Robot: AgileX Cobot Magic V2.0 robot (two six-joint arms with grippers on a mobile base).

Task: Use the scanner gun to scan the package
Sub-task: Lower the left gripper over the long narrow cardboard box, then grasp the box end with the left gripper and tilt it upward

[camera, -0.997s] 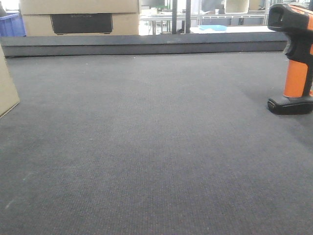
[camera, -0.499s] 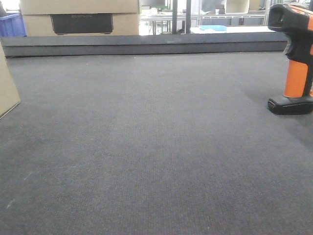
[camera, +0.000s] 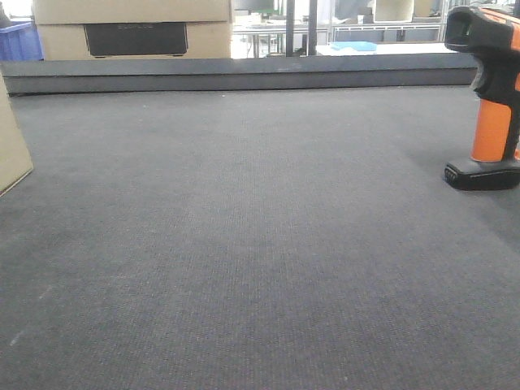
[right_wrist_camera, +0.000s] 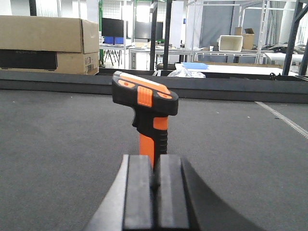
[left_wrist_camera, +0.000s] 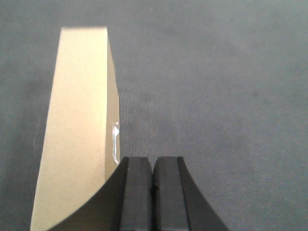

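Note:
I need to reach the package with my left gripper and grab it by its narrow top (left_wrist_camera: 77, 96). The package's white label (left_wrist_camera: 115, 142) then stays free for scanning.
The scanner gun (camera: 493, 106), black head on an orange handle with a black base, stands upright at the right edge of the dark mat. In the right wrist view the scanner gun (right_wrist_camera: 146, 108) stands straight ahead, a short way beyond my right gripper (right_wrist_camera: 155, 160), which is shut and empty. The package (left_wrist_camera: 77, 130), a plain brown box, stands on edge below and left of my left gripper (left_wrist_camera: 153, 161). A white label (left_wrist_camera: 115, 140) shows on the package's right face. The left gripper is shut on nothing and apart from the box. Only a corner of the package (camera: 11, 142) shows in the front view.
A raised dark ledge (camera: 244, 75) bounds the far side of the mat (camera: 244, 244). Behind it stand a large cardboard box (camera: 134, 24) with a dark panel and a blue bin (camera: 20, 41). Shelving frames and tables fill the background.

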